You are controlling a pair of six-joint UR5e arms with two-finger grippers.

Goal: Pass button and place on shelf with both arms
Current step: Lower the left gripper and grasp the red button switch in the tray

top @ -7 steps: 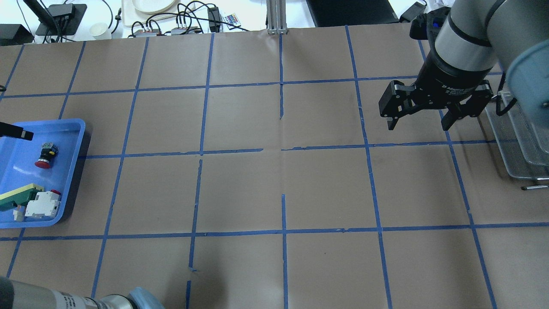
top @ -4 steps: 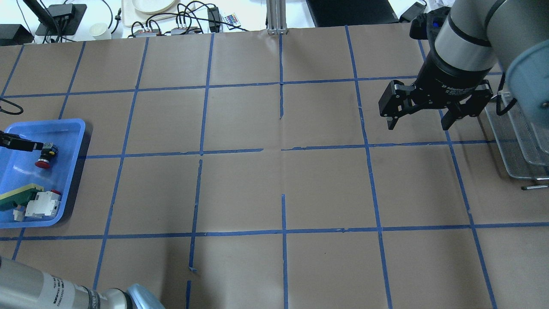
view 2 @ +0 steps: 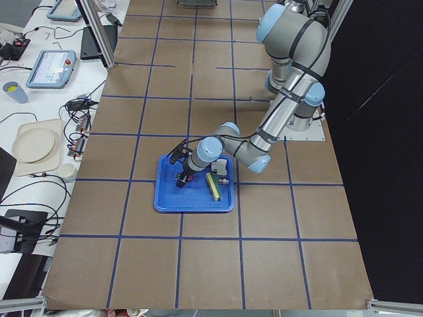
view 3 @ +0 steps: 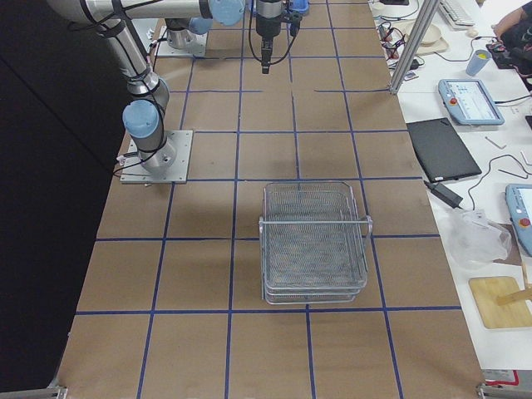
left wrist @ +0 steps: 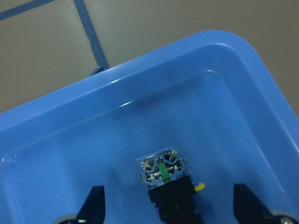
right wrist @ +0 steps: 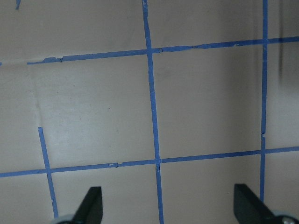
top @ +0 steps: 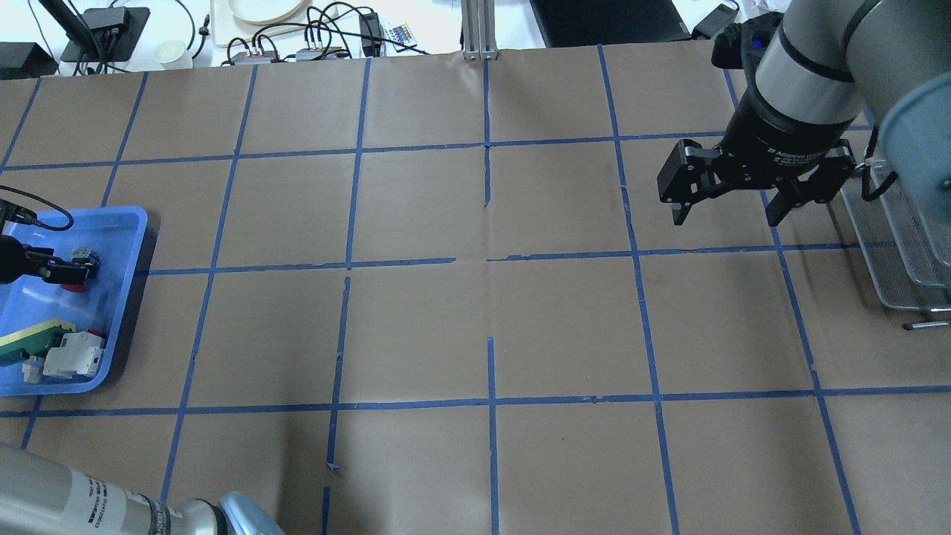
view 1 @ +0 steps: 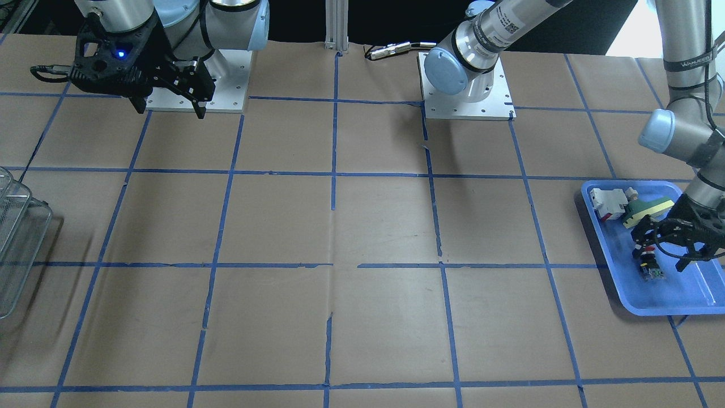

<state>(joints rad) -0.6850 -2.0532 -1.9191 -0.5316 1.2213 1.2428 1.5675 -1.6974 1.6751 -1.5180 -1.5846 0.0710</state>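
The robot's left gripper will take hold of the button by its black body [left wrist: 176, 205], so its clear terminal block [left wrist: 163, 168] stays free for the handover.
The button [left wrist: 165, 185] lies on its side in the blue tray [left wrist: 187, 51], its bluish-clear terminal block towards the left wrist camera. It also shows in the overhead view [top: 80, 260] and the front view [view 1: 649, 266]. My left gripper [left wrist: 168, 210] is open, low in the tray, with a finger on each side of the button and not touching it; it shows in the front view [view 1: 674, 249]. My right gripper [top: 724, 215] is open and empty, above the table next to the wire-mesh shelf [view 3: 314, 241].
A green-and-yellow part [top: 30, 338] and a white-and-red block [top: 74, 355] lie at the tray's near end. The shelf [top: 899, 245] stands at the table's right end. Cables and devices lie beyond the far edge.
My left gripper has come further into the tray and down, so its fingers now stand on either side of the button. The button and the right arm have hardly moved.
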